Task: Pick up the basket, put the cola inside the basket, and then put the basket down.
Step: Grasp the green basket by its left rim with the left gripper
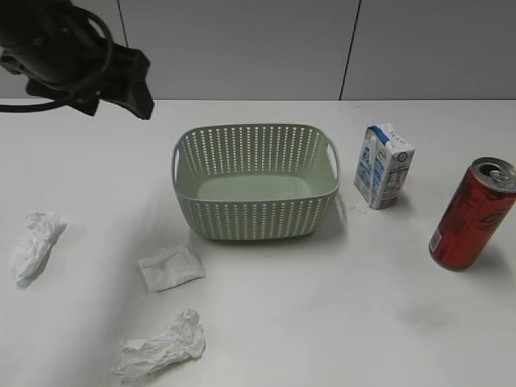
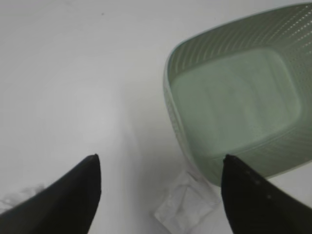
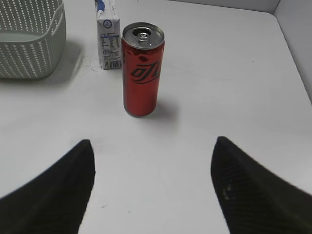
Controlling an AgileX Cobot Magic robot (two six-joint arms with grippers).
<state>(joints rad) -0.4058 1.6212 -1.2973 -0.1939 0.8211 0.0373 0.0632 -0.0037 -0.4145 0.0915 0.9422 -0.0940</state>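
The left gripper pinches the basket by its thin end rim (image 1: 175, 164) next, since the basket's body (image 1: 256, 189) is far wider than the open fingers.
The pale green basket (image 1: 255, 218) stands empty and upright in the middle of the table. It also shows in the left wrist view (image 2: 234, 105) and at the top left of the right wrist view (image 3: 29, 46). The red cola can (image 1: 472, 214) stands upright at the far right, apart from the basket, and shows in the right wrist view (image 3: 143, 70). My left gripper (image 2: 160, 158) is open and empty, up in the air left of the basket. My right gripper (image 3: 153, 142) is open and empty, short of the can. It is out of the exterior view.
A blue-and-white milk carton (image 1: 384, 165) stands between basket and can, also in the right wrist view (image 3: 108, 41). A folded tissue (image 1: 169, 268) lies in front of the basket's left corner. Crumpled tissues lie at the left (image 1: 36, 242) and front (image 1: 161, 347). The left arm (image 1: 81, 56) hangs at the top left.
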